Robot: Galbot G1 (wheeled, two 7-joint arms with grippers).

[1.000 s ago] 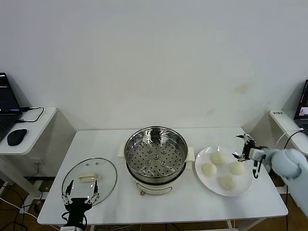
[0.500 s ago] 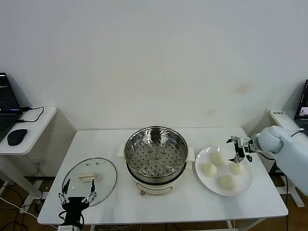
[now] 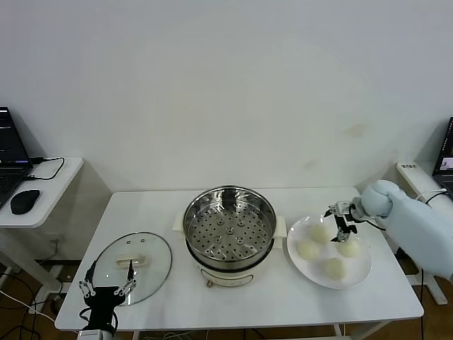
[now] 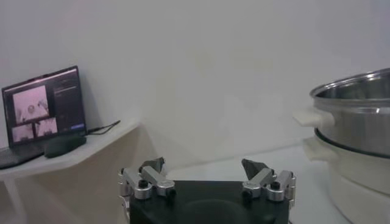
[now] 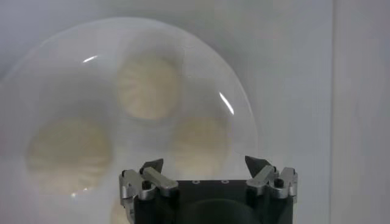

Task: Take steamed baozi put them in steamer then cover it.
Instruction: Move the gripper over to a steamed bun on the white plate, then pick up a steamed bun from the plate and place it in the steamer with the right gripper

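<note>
I need to fill the steamer [image 3: 230, 234], so my right gripper should next grab the baozi nearest the plate's rim by its rounded sides.
The steamer [image 3: 230, 234] stands open at the table's middle, its perforated tray bare; its wall shows in the left wrist view [image 4: 356, 122]. Four baozi [image 3: 320, 232] [image 3: 307, 249] [image 3: 347, 248] [image 3: 334, 268] lie on a white plate [image 3: 366, 261] to its right. My right gripper [image 3: 340, 217] hovers open over the plate's back part, above the baozi. In the right wrist view its open gripper [image 5: 204, 164] is over the baozi [image 5: 201, 146] [image 5: 149, 88] [image 5: 68, 152]. The cover [image 3: 132, 265] lies flat at the front left. My left gripper [image 3: 106, 292] is open and empty at the cover's near edge [image 4: 203, 165].
A side table [image 3: 53, 188] at the left holds a laptop [image 3: 8, 159] and a mouse [image 3: 25, 202]; both show in the left wrist view, laptop [image 4: 42, 112] and mouse [image 4: 64, 145]. A white shelf [image 3: 425, 180] stands at the right. The wall is close behind.
My right gripper has moved left from beyond the plate's right edge to over the baozi. My left gripper has moved a little left.
</note>
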